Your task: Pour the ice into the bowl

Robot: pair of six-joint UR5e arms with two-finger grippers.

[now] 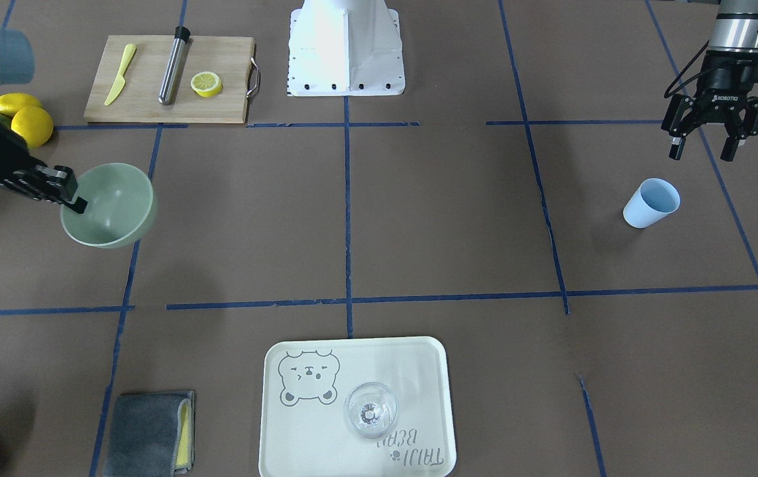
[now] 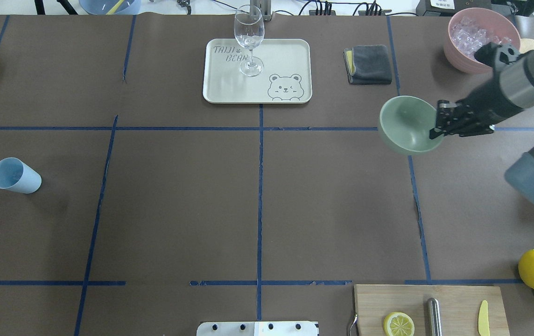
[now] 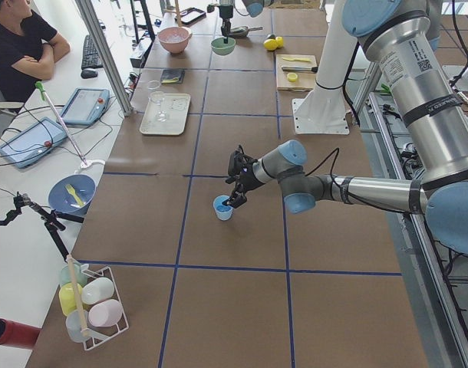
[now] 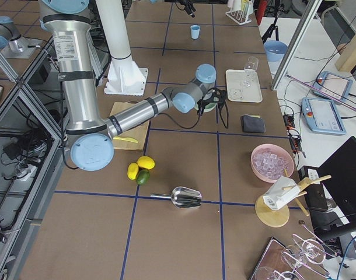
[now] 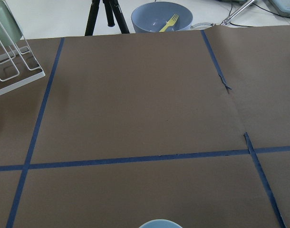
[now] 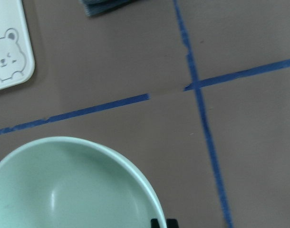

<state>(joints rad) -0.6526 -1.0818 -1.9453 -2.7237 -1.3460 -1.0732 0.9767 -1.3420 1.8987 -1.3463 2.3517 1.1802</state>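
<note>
I need to pick up the light-blue cup around its side [image 1: 640, 208] with my left gripper next, so that I can pour ice into the mint-green bowl [image 1: 107, 205].
My right gripper [image 1: 74, 199] is shut on the rim of the pale mint-green bowl [image 1: 114, 205], which sits tilted and looks held just above the table. From overhead the bowl [image 2: 407, 123] is empty, with the right gripper [image 2: 436, 130] on its right rim. In the wrist view the bowl [image 6: 64, 190] fills the lower left. Ice [image 2: 477, 32] lies in a pink bowl [image 2: 458, 56] behind it. My left gripper [image 1: 698, 149] hangs open above and beside a light-blue cup [image 1: 650, 203] that stands upright on the table.
A cream tray [image 2: 285, 88] holds a wine glass [image 2: 249, 42]. A grey cloth [image 2: 369, 63] lies beside it. A cutting board [image 1: 147, 106] carries a lemon slice, a metal rod and a yellow knife. Lemons [image 1: 28, 119] and a metal scoop [image 4: 187, 197] lie nearby.
</note>
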